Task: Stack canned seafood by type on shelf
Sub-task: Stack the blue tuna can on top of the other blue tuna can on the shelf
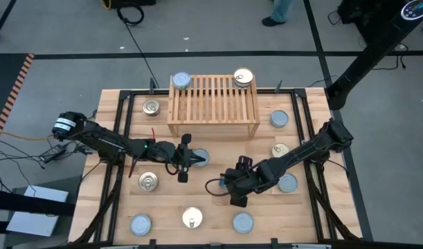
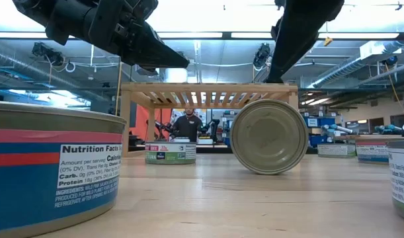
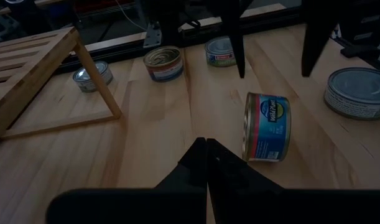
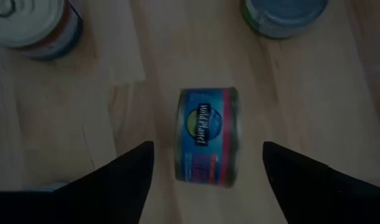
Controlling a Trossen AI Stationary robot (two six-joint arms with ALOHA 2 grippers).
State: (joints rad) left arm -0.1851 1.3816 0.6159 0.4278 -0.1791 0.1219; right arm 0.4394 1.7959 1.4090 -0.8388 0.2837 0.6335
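Next, my right gripper grabs the tin by its flat ends to stack it on the golden-lidded tin (image 1: pixel 243 77).
One tin (image 4: pixel 205 137) stands on its rim on the table, label facing up; it also shows in the low view (image 2: pixel 269 137) and the left wrist view (image 3: pixel 267 127). My right gripper (image 4: pixel 206 146) hangs open just above it, a finger on either side, touching nothing. To its left, above the table, my left gripper (image 1: pixel 183 162) is shut and holds nothing. The wooden shelf (image 1: pixel 213 104) stands at the far middle, with a silvery-lidded tin (image 1: pixel 181 81) and a golden-lidded tin (image 1: pixel 243 77) resting flat on its slatted top.
Several more tins lie flat around the table: a golden one (image 1: pixel 151 107) left of the shelf, another (image 1: pixel 149 182) near the left arm, one (image 1: pixel 199 158) beside the left gripper, some at the right (image 1: pixel 279 118) and along the near edge (image 1: pixel 192 218).
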